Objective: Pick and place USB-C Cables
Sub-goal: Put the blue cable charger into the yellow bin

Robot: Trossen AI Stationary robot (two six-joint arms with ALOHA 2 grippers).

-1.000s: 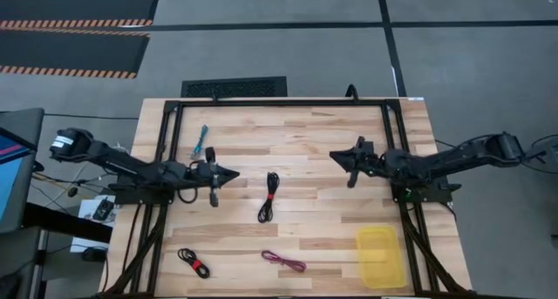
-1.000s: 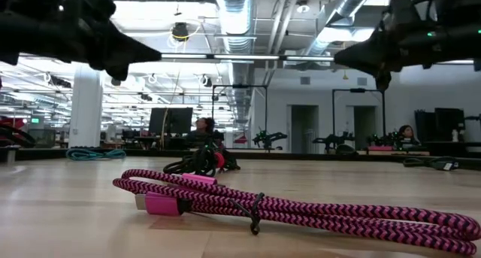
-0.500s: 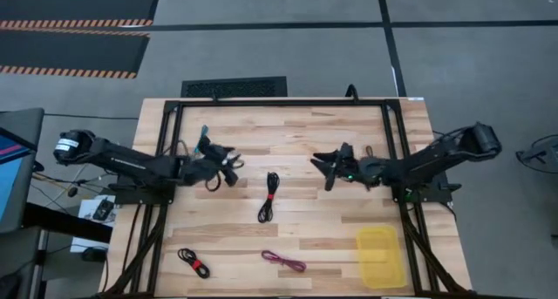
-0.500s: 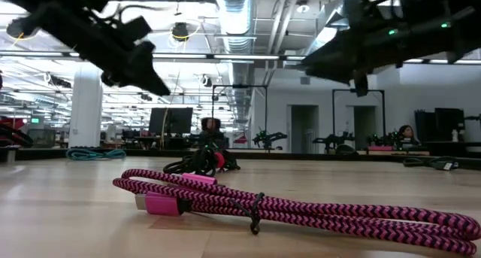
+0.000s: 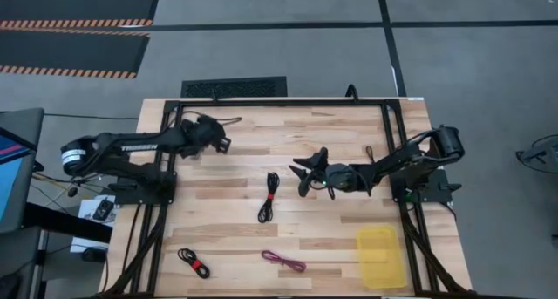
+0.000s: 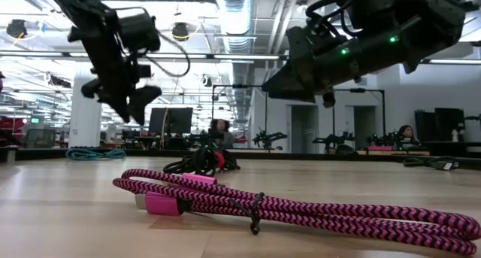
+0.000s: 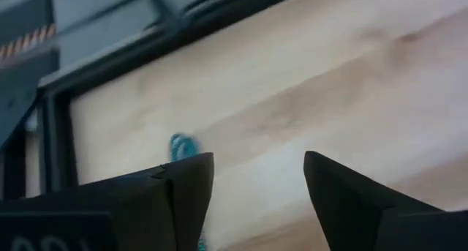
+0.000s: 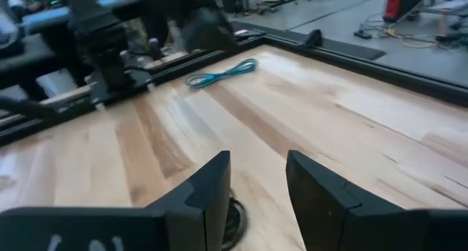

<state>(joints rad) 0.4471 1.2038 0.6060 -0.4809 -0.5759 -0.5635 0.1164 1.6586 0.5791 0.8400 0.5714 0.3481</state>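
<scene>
My left gripper will next pinch the teal cable by its folded parts. It will then be able to place the cable in the yellow tray (image 5: pixel 381 257).
The teal cable (image 8: pixel 223 73) lies near the table's far left corner, and my left gripper (image 5: pixel 220 143) hangs open above it, covering it in the high view. The left wrist view shows a bit of teal cable (image 7: pixel 180 145) beside one finger. My right gripper (image 5: pixel 302 170) stands open over the table's middle, touching nothing. To its near left lies the black cable with a red band (image 5: pixel 268 197). The black-red cable (image 5: pixel 193 262) and the magenta cable (image 5: pixel 284 261) lie near the front edge.
A translucent yellow tray (image 5: pixel 380 256) sits at the near right corner. A black frame (image 5: pixel 279 103) runs round the table's far edge and sides. Bare wood lies between the cables. In the low view the magenta cable (image 6: pixel 301 209) fills the foreground.
My left gripper has swung from the table's middle left toward the far edge, over the teal cable, and has opened. My right gripper has reached toward the table's left, to the middle of the table. No cable has moved.
</scene>
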